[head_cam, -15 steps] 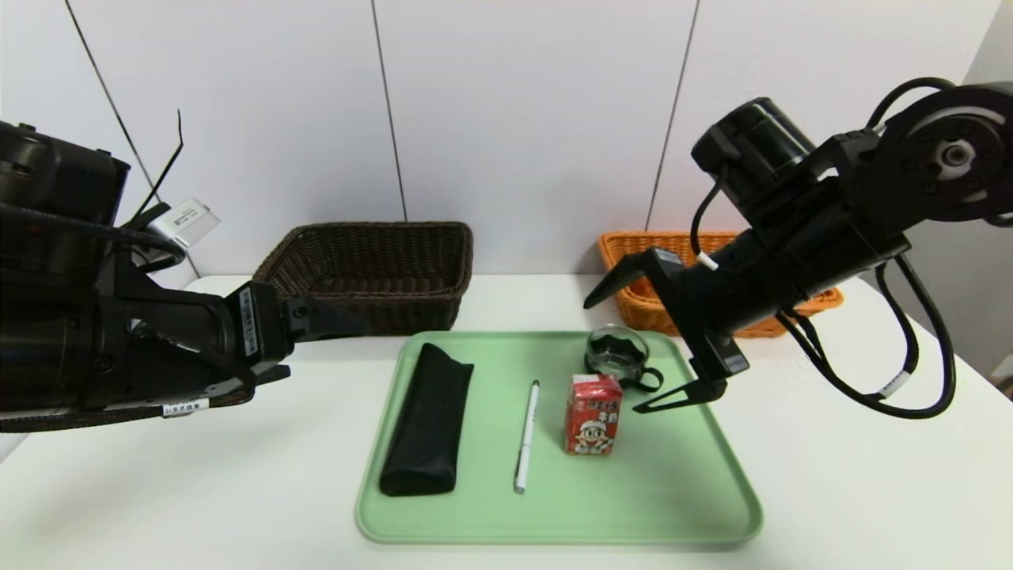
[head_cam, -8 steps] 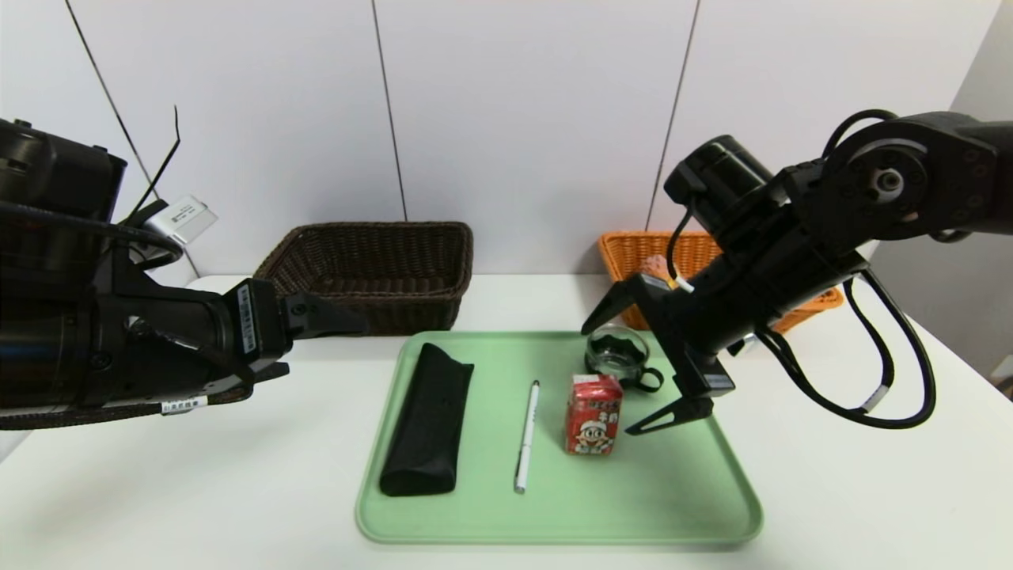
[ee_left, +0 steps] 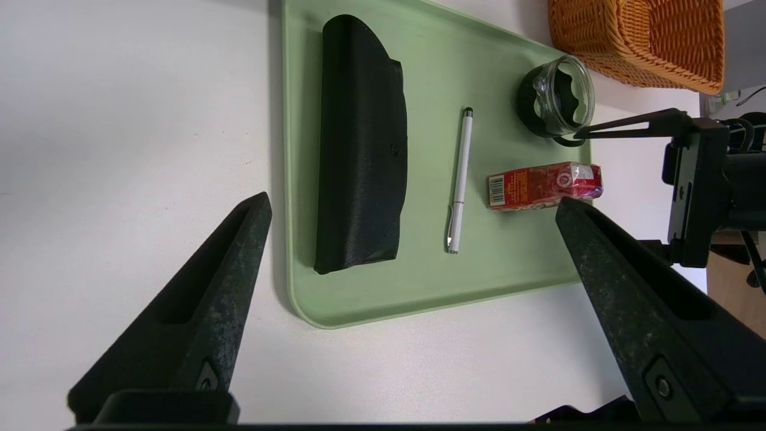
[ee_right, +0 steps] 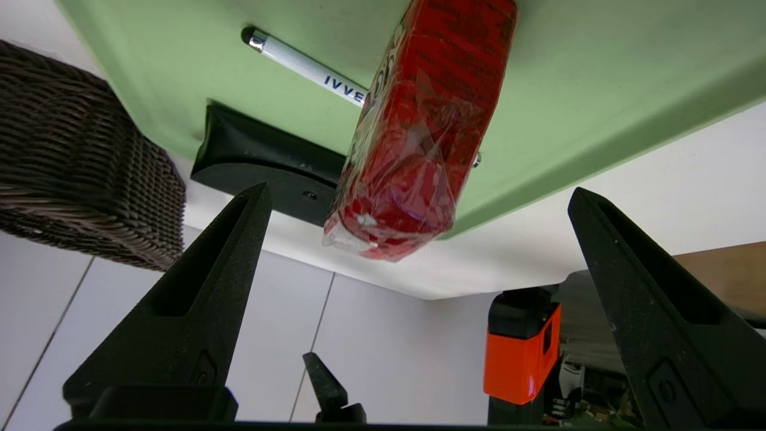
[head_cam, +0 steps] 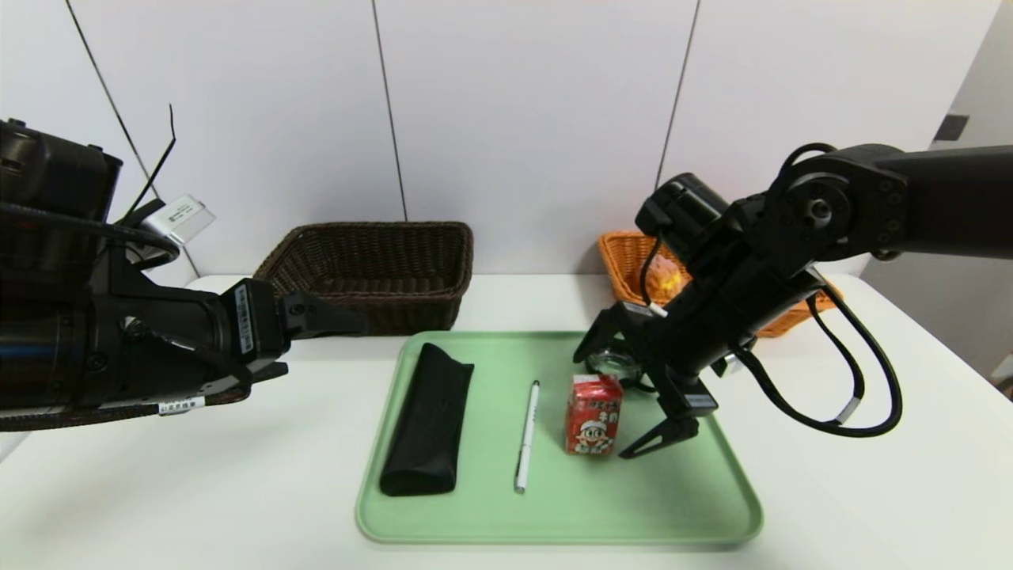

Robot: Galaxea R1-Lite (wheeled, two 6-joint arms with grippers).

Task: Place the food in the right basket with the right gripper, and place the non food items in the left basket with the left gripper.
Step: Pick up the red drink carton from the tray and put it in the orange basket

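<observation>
The red carton's near end lies ahead, barely between my fingers. My right gripper should lower about 3 cm next, and only then close on the carton.
The red drink carton (head_cam: 593, 414) stands on the green tray (head_cam: 554, 514), with my right gripper (head_cam: 600, 407) open around it: one finger behind, one at its front right. In the right wrist view the carton (ee_right: 431, 120) sits just ahead of the gripper (ee_right: 419, 194), not touched. A golden bun (head_cam: 663, 279) lies in the orange right basket (head_cam: 625, 253). The black pouch (head_cam: 427, 419), white pen (head_cam: 526, 435) and glass cup (head_cam: 613, 364), partly hidden by the right gripper, rest on the tray. My left gripper (head_cam: 324, 344) hovers open left of the tray, empty (ee_left: 413, 200).
The dark brown left basket (head_cam: 372, 269) stands behind the tray's left corner, by the wall. White table (head_cam: 198, 491) surrounds the tray. From the left wrist I see the pouch (ee_left: 359, 149), pen (ee_left: 461, 179), carton (ee_left: 538, 185) and cup (ee_left: 556, 99).
My right arm has come down and leftward from over the orange basket to the carton, uncovering the bun in that basket. The left arm has hardly moved.
</observation>
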